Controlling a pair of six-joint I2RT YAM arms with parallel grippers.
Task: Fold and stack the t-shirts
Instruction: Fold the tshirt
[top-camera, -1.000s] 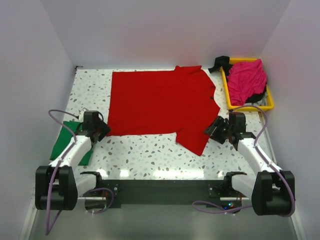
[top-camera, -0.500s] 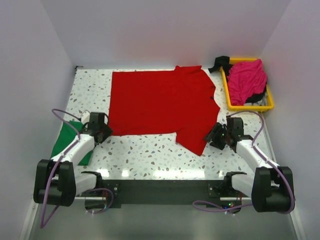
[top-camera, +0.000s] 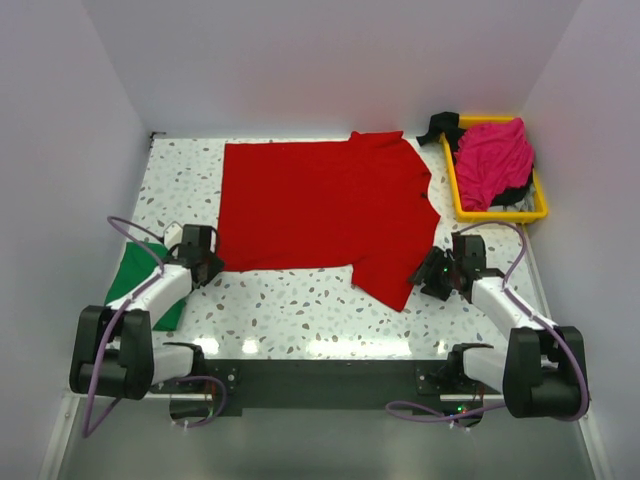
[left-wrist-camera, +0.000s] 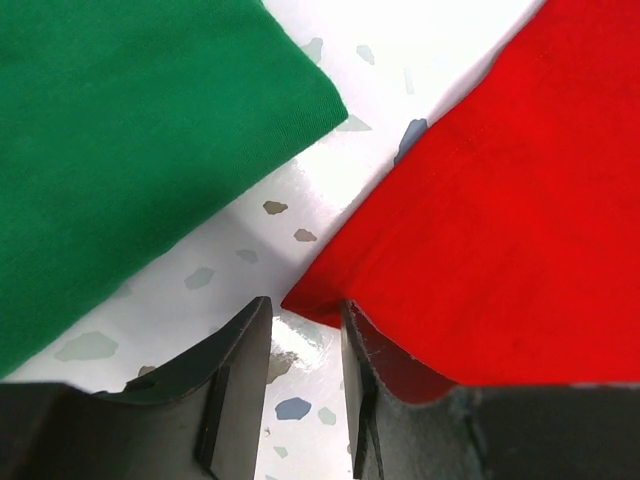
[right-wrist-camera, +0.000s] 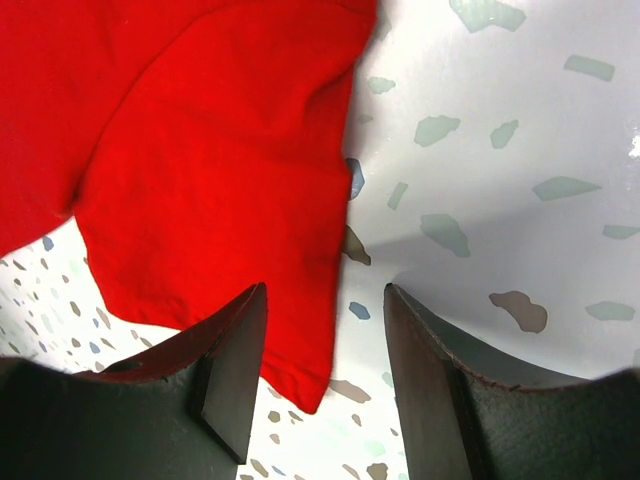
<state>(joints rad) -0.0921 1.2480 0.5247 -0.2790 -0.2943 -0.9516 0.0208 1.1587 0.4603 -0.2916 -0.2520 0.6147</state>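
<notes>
The red t-shirt's sleeve and near side need to be folded inward. My right gripper will grab the sleeve by its outer edge near the hem (top-camera: 410, 285) (right-wrist-camera: 326, 318) next.
The red t-shirt (top-camera: 320, 210) lies spread flat in the middle of the table. A folded green t-shirt (top-camera: 128, 282) lies at the left edge, and the magenta t-shirt (top-camera: 492, 160) is heaped in the tray. My left gripper (top-camera: 208, 264) is low at the red shirt's near-left corner. In the left wrist view that red corner (left-wrist-camera: 500, 200) reaches the mouth of the left gripper (left-wrist-camera: 305, 318), whose narrow jaws are open, with the green cloth (left-wrist-camera: 130, 140) to their left. My right gripper (top-camera: 428, 272) is open, and the red sleeve's hem (right-wrist-camera: 200, 150) lies between its fingers (right-wrist-camera: 235, 365).
A yellow plastic tray (top-camera: 500, 214) stands at the back right with a dark garment (top-camera: 438, 125) hanging over its far corner. White walls close the table on three sides. Speckled tabletop (top-camera: 300, 300) shows between the red shirt and the arm bases.
Both grippers have moved inward and down to the red shirt's edges. The left jaws have narrowed. The shirts have not moved.
</notes>
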